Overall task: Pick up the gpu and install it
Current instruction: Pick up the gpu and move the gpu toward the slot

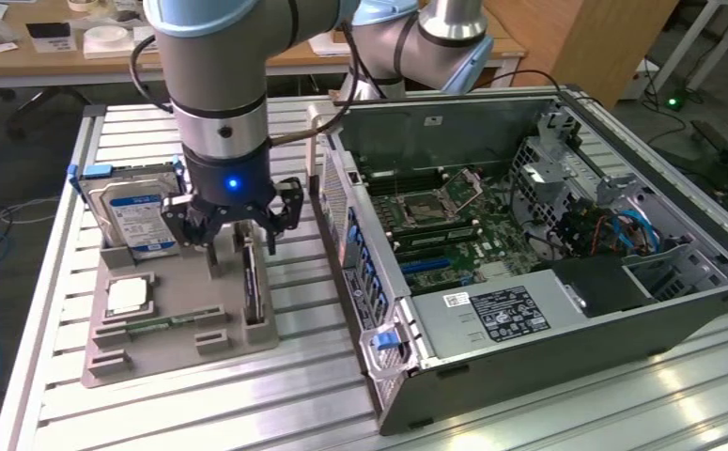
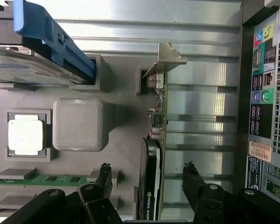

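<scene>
I will next grab the GPU with my gripper by its fan end (image 1: 255, 293). Its smooth flat sides are opposite each other there, while components stick out beside the GPU's bracket.
The gpu (image 1: 254, 287) is a thin dark card standing on edge in a slot of the grey holder tray (image 1: 150, 362), near the open computer case (image 1: 664, 319). In the wrist view the gpu (image 2: 151, 196) runs lengthwise, with its grey metal bracket (image 2: 164, 58) at the far end. My gripper (image 1: 240, 235) hangs just above the card. It is open (image 2: 148, 175), with one black finger (image 2: 104, 175) on each side of the gpu's fan end and not touching it.
The tray also holds a blue-labelled hard drive (image 1: 138, 211), a silver processor chip (image 2: 25, 135), a green memory stick (image 2: 51, 179) and a grey square block (image 2: 78, 123). The case's motherboard (image 1: 452, 225) lies exposed. The case's rear panel (image 2: 266, 93) stands close beside the tray.
</scene>
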Tool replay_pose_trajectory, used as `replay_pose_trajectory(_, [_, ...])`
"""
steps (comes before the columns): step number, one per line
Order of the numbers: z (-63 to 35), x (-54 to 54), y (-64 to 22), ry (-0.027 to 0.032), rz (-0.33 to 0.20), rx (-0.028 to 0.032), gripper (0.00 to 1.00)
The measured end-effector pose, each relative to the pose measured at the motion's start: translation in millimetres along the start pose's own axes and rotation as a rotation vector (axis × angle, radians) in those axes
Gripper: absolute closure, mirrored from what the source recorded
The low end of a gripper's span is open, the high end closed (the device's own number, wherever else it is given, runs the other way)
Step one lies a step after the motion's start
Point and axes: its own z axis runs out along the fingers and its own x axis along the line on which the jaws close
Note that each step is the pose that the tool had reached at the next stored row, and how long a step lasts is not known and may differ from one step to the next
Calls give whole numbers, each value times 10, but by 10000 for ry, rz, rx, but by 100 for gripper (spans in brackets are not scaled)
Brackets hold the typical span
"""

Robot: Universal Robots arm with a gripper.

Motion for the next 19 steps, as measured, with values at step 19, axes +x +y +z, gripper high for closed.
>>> replay_pose_trajectory(19, [335,-26,-5,17,294,4,28])
